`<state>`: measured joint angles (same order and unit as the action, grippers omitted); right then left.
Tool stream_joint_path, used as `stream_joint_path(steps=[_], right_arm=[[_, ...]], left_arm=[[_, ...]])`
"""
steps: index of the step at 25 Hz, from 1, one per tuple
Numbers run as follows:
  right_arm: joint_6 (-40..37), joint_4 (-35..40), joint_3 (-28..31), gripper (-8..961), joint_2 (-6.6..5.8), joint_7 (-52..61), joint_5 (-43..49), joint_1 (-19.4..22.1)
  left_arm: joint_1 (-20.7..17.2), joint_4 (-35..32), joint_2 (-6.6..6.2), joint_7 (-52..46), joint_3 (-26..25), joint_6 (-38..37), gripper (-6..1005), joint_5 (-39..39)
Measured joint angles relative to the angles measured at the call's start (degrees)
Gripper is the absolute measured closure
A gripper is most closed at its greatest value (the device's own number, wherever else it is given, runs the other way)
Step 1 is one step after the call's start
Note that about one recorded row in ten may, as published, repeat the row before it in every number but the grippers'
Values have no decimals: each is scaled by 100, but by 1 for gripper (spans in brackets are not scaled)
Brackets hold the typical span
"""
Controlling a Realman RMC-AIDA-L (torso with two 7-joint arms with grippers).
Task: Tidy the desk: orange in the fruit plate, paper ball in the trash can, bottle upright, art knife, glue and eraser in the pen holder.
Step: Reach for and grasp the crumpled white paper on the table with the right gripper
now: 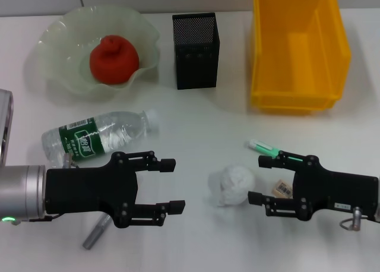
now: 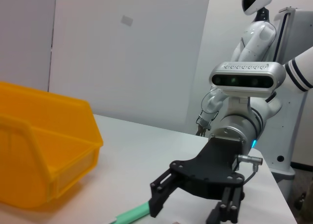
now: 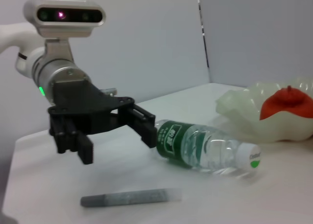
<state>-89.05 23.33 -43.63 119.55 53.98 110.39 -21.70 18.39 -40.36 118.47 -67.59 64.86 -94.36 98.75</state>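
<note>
The robot should move its right gripper toward the white paper ball (image 1: 233, 184) before closing on the ball, because the ball is ahead of the fingers, beyond the eraser.
The orange (image 1: 114, 59) lies in the pale green fruit plate (image 1: 59, 43) at the back left. A water bottle (image 1: 95, 135) lies on its side just behind my left gripper (image 1: 172, 185), which is open and holds nothing. The white paper ball (image 1: 233, 184) rests between the two grippers, just ahead of the open, empty right gripper (image 1: 259, 179). A green art knife (image 1: 267, 147) lies behind the right gripper. A small eraser (image 1: 284, 187) shows between its fingers. A grey tube of glue (image 1: 98, 231) lies under my left arm. The black mesh pen holder (image 1: 196, 49) stands at the back centre.
A yellow bin (image 1: 297, 46) stands at the back right, also in the left wrist view (image 2: 44, 155). The right wrist view shows the bottle (image 3: 200, 145), the grey glue (image 3: 129, 197) and the left gripper (image 3: 117, 145). The table's edge is close behind the arms.
</note>
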Motion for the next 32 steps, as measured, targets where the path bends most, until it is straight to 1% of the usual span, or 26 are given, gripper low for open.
stream_joint_path(steps=[11,21,26,32], right_arm=[[473,-432,-40,209,-10,-82,-53,-322],[556,-464,-49,268,-12,-50,-37,-339],[557,-450,-49,503,-3,-71,-35,-334],[550,-430,-49,745,-2,-73,-46,-334]], left_arm=[[7,20,0,-1,0,0,243,-18],[17,19,3,0,0,-4,242,-23],[22,19,8,-4,0,-4,242,-23],[24,19,9,-19,0,-4,243,-23]])
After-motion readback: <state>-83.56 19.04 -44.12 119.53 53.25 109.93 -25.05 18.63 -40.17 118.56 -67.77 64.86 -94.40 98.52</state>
